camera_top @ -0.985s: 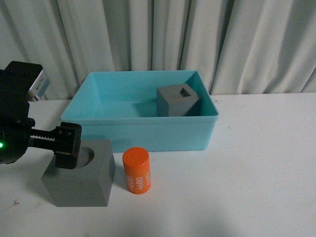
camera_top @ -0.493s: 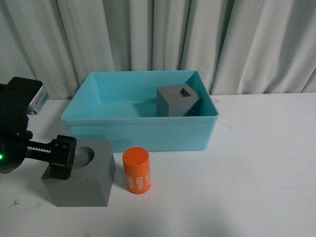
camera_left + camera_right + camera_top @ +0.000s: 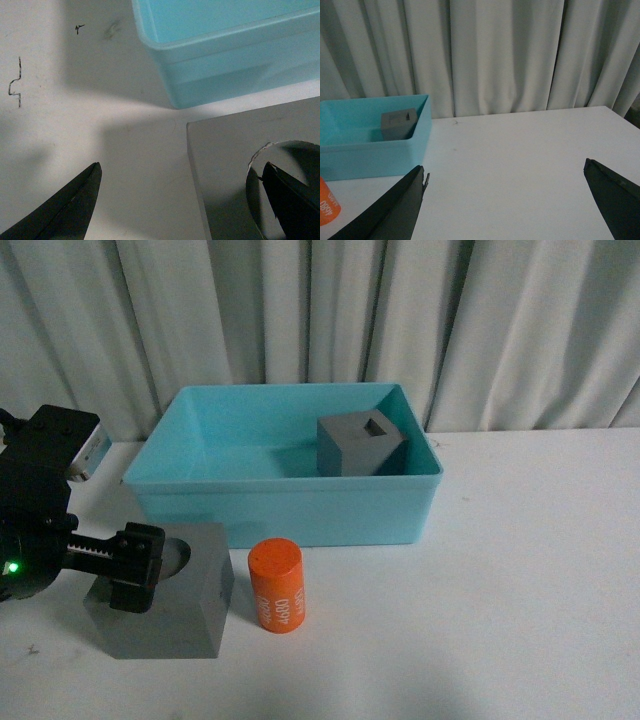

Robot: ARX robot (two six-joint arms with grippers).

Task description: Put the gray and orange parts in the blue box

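Note:
My left gripper is going to place the gray cube in the blue box (image 3: 300,512), so next it needs to grab the cube by the side next to its round hollow.
A gray cube with a round recess (image 3: 170,595) stands on the white table in front of the blue box (image 3: 300,512). My left gripper (image 3: 138,572) hangs open over the cube's left edge. In the left wrist view one of its fingers (image 3: 290,205) is over the recess (image 3: 295,160) and the other finger (image 3: 75,210) is over bare table. The orange cylinder (image 3: 277,585) stands upright just right of that cube. A second gray cube with a rectangular hole (image 3: 360,445) rests tilted inside the box at its back right. My right gripper (image 3: 505,205) is open and empty above the table; it does not show in the front view.
Pale curtains (image 3: 400,320) close off the back behind the box. White tabletop (image 3: 530,570) stretches to the right of the box and cylinder. Small pen marks (image 3: 15,82) show on the table near the box's corner (image 3: 170,75).
My left gripper has sunk lower over the left edge of the gray cube with the round recess. The parts and the box have stayed where they were.

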